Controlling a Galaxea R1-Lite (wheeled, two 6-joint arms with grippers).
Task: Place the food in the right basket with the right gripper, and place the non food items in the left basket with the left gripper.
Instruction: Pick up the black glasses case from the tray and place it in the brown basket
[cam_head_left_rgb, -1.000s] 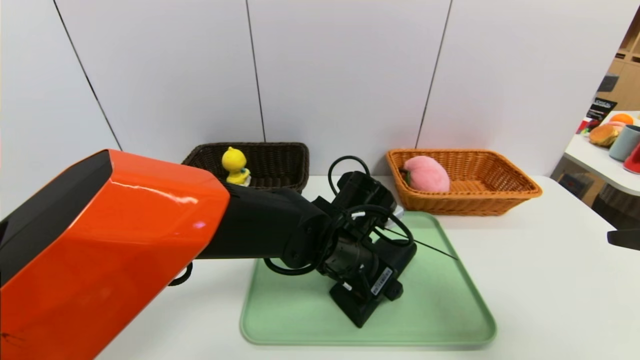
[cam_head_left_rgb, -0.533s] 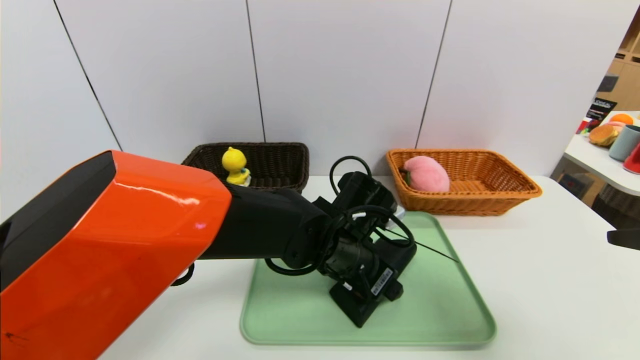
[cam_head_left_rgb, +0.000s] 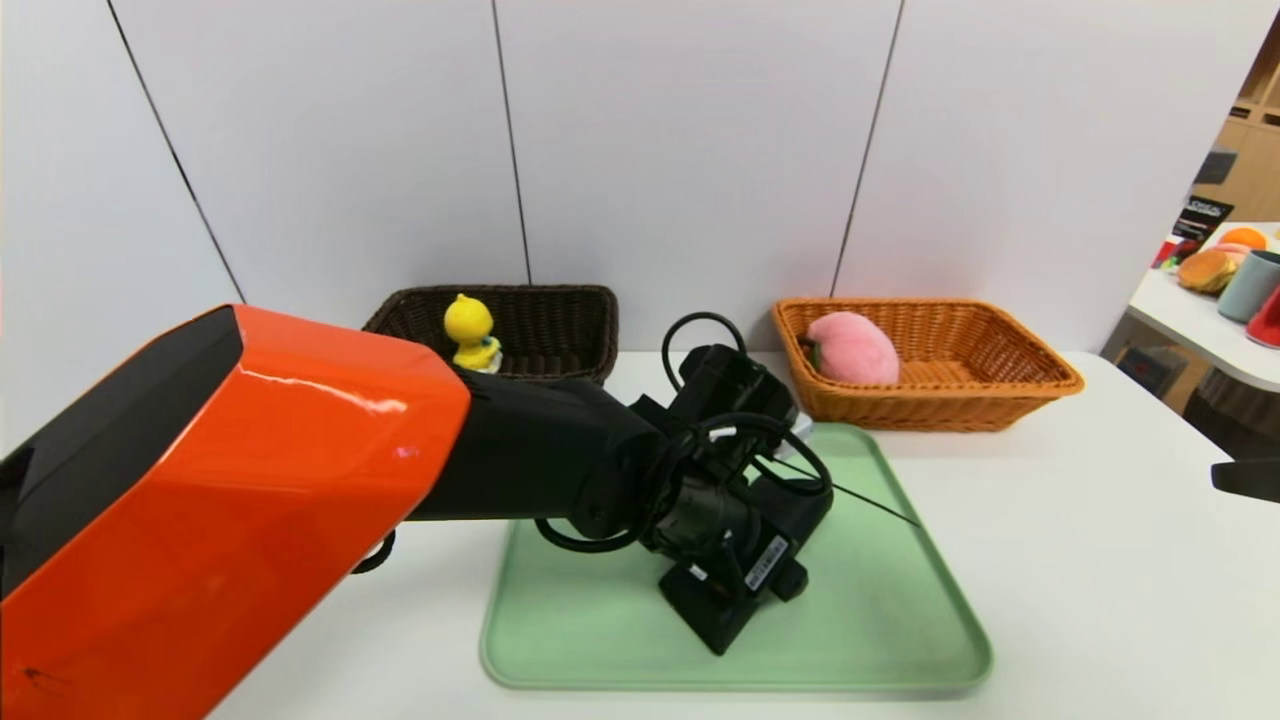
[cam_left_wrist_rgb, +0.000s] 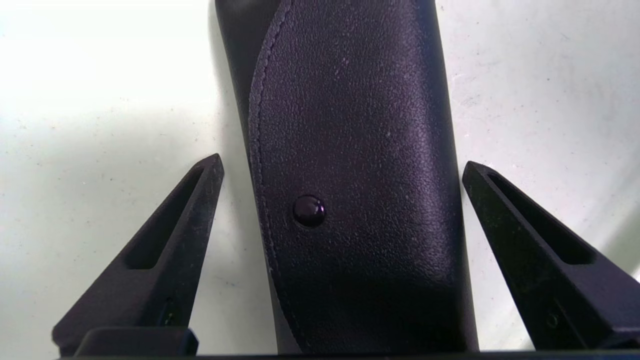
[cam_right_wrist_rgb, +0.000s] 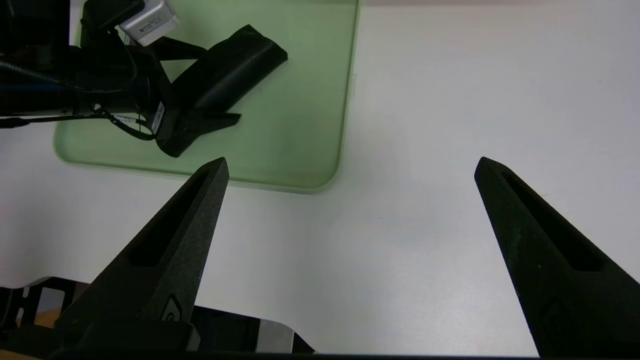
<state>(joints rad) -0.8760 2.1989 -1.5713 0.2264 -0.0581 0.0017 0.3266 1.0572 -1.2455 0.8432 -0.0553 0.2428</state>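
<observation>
The black folded pouch will go in the left basket, so the robot's left gripper should first grab it by its two long sides next.
The black folded pouch (cam_left_wrist_rgb: 350, 150) lies flat on the green tray (cam_head_left_rgb: 900, 620), and in the right wrist view the pouch (cam_right_wrist_rgb: 235, 65) shows at an angle there. My left gripper (cam_left_wrist_rgb: 342, 165) is low over it and open, one finger on each side and neither touching. In the head view the left gripper (cam_head_left_rgb: 725, 615) hides only the pouch's middle. The yellow duck toy (cam_head_left_rgb: 470, 335) stands in the dark brown left basket (cam_head_left_rgb: 590, 300). The pink plush peach (cam_head_left_rgb: 852, 348) rests in the orange-tan right basket (cam_head_left_rgb: 1040, 365). My right gripper (cam_right_wrist_rgb: 350, 167) hangs open and empty over bare table right of the tray.
The white table (cam_head_left_rgb: 1100, 600) holds the tray in front and both baskets at the back against a grey wall. Only the tip of the right gripper (cam_head_left_rgb: 1245, 478) shows at the head view's right edge. A side table (cam_head_left_rgb: 1190, 320) with cups and food toys stands far right.
The left arm's orange shell has crept slightly to the right. Nothing else has moved, and both grippers stay open.
</observation>
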